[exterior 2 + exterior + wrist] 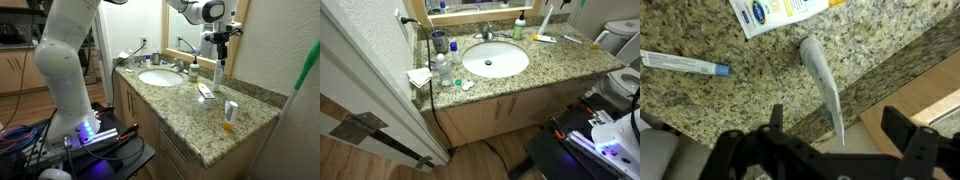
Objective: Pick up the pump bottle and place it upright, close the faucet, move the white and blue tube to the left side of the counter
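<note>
I should next grip the standing white and blue tube from above by the tube's top end, so its base stays free to stand across the counter.
The white and blue tube (823,80) stands on end at the back of the counter (570,62) and rises toward the wrist camera. Its upper tip sits between the fingers of my gripper (833,113), which is open and hangs just above it. In an exterior view the gripper (221,42) hovers over the tube (217,72) beside the mirror. The light-green pump bottle (519,28) (194,71) stands upright next to the chrome faucet (487,33) (178,65). I cannot tell the handles' position.
A white-and-yellow tube (780,14) and a thin white item with a blue end (685,63) lie flat near the tube. A small white bottle (230,110) stands on the counter. A clear water bottle (442,68), a cup (440,41) and a white cloth (420,77) sit beyond the sink (495,60).
</note>
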### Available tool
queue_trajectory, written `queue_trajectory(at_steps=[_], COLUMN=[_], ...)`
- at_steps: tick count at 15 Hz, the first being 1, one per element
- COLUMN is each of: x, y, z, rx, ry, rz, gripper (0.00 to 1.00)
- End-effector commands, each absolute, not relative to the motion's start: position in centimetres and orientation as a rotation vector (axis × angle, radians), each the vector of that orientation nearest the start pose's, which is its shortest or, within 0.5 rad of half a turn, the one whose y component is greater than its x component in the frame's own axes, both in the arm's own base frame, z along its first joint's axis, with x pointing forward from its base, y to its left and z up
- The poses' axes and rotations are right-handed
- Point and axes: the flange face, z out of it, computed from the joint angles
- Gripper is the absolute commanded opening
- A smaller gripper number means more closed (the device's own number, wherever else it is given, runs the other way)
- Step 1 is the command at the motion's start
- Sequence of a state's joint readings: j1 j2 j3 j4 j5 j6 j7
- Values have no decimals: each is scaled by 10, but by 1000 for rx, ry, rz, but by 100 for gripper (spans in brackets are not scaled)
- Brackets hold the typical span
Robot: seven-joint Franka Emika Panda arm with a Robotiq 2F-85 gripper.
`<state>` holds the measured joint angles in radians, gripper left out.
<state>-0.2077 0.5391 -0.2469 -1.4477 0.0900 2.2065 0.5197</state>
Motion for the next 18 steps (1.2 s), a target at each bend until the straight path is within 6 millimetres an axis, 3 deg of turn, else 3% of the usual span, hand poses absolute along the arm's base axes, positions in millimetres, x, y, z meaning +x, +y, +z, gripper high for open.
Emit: queue_trajectory(at_steps=[1,5,6,7,16,18], x=[675,672,672,671,670,669], y=[-281,-281,-282,-282,-286,-288], z=[395,394,393,393,396,400], rx=[-2779,-2778,-2777,-2783,-2783,-2767], ry=[1497,1501,1488,1498,1499,1505], rz=[-356,-351,-350,-350,-352,-356], gripper=[100,100,83,74,10,0])
